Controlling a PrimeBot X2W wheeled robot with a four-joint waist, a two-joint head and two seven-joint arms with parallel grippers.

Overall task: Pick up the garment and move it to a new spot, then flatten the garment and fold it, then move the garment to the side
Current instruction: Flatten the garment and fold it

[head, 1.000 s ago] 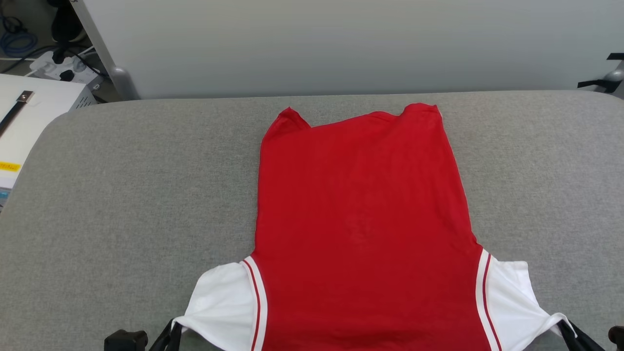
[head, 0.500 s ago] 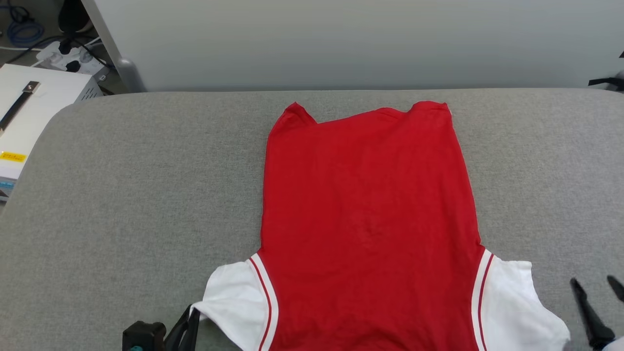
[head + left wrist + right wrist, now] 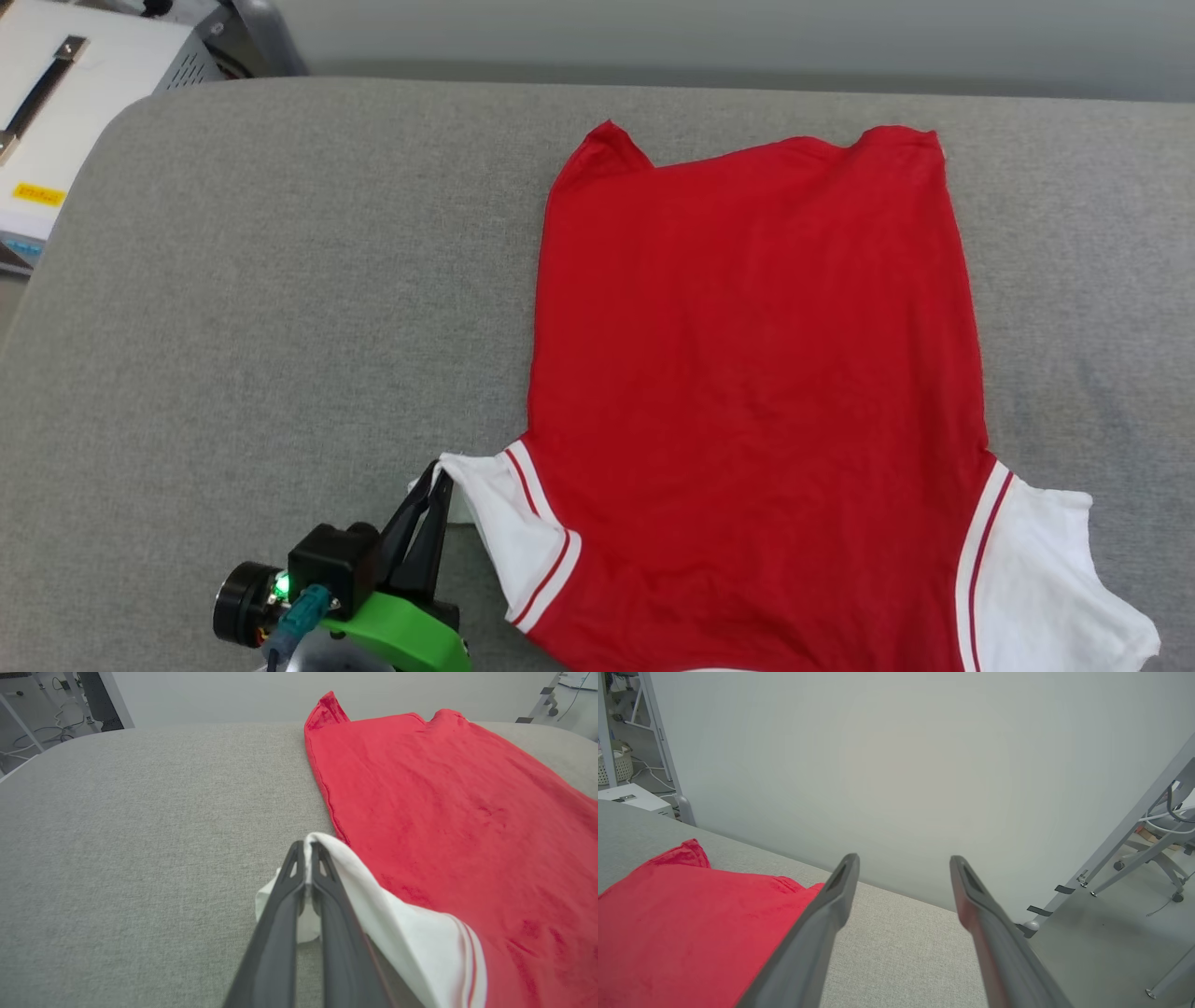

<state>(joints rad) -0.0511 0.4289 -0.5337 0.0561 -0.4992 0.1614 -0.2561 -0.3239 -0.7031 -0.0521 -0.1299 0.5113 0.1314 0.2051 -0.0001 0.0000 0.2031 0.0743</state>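
My right gripper should flatten and fold the garment, so next it needs to grab the red body (image 3: 752, 370) by its hem corner (image 3: 921, 144).
The garment (image 3: 756, 373) lies spread on the grey padded table (image 3: 261, 308), plain red side up, with its white sleeves toward me. My left gripper (image 3: 437, 476) is shut on the edge of the left white sleeve (image 3: 509, 537), which is lifted and folded in toward the red body; the left wrist view shows the white cloth pinched at my fingertips (image 3: 306, 847). The right white sleeve (image 3: 1046, 569) rests flat at the lower right. My right gripper (image 3: 903, 858) is open and holds nothing, raised over the table's right side with the garment (image 3: 691, 919) to its left.
A white box with a black handle (image 3: 65, 103) stands beyond the table's far left corner. A pale wall panel (image 3: 878, 765) runs behind the table. Chair legs and a slanted frame (image 3: 1148, 849) stand off the table's right end.
My right gripper let go of the right sleeve and opened; that sleeve now rests on the table. My left gripper, still shut on the left sleeve, moved forward and inward. The head camera tilted down.
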